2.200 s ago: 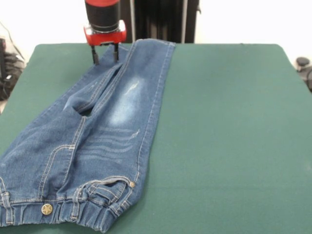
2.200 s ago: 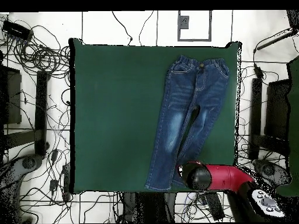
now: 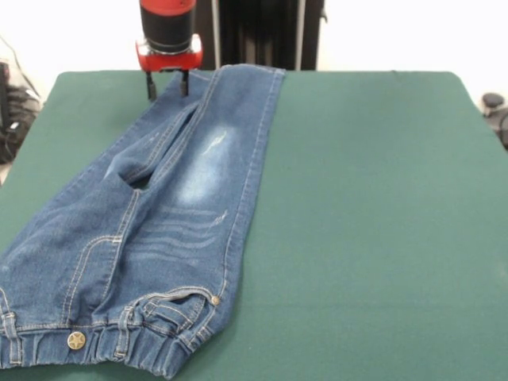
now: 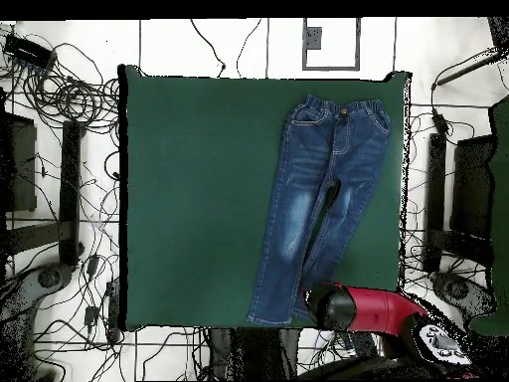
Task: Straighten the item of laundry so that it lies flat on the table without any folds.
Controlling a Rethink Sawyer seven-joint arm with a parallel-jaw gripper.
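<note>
The robot's gripper next needs to pinch the neighbour of the faded leg (image 3: 226, 107) by its outer hem corner, which lies open, since the leg lies against that neighbour's inner side.
The blue denim jeans (image 3: 167, 206) lie on the dark green table (image 3: 381, 198), on its left half. The waistband with the metal button (image 3: 76, 340) is at the near left. The legs run to the far edge, close together, with a small gap at the crotch. The right leg shows a faded pale patch. My gripper (image 3: 167, 89) hangs over the far end of the left leg, fingers (image 3: 151, 89) apart and empty. In the overhead view the jeans (image 4: 323, 199) lie on the right side of the table (image 4: 189, 199). The red arm (image 4: 363, 308) covers the gripper at the leg hems.
The black pedestal (image 3: 262, 32) stands behind the table's far edge. Cables (image 4: 60, 109) and dark equipment lie on the floor around the table. The waistband reaches the near left corner of the front view.
My gripper has sunk slightly and drawn back a little toward the table's far edge. The jeans have not moved.
</note>
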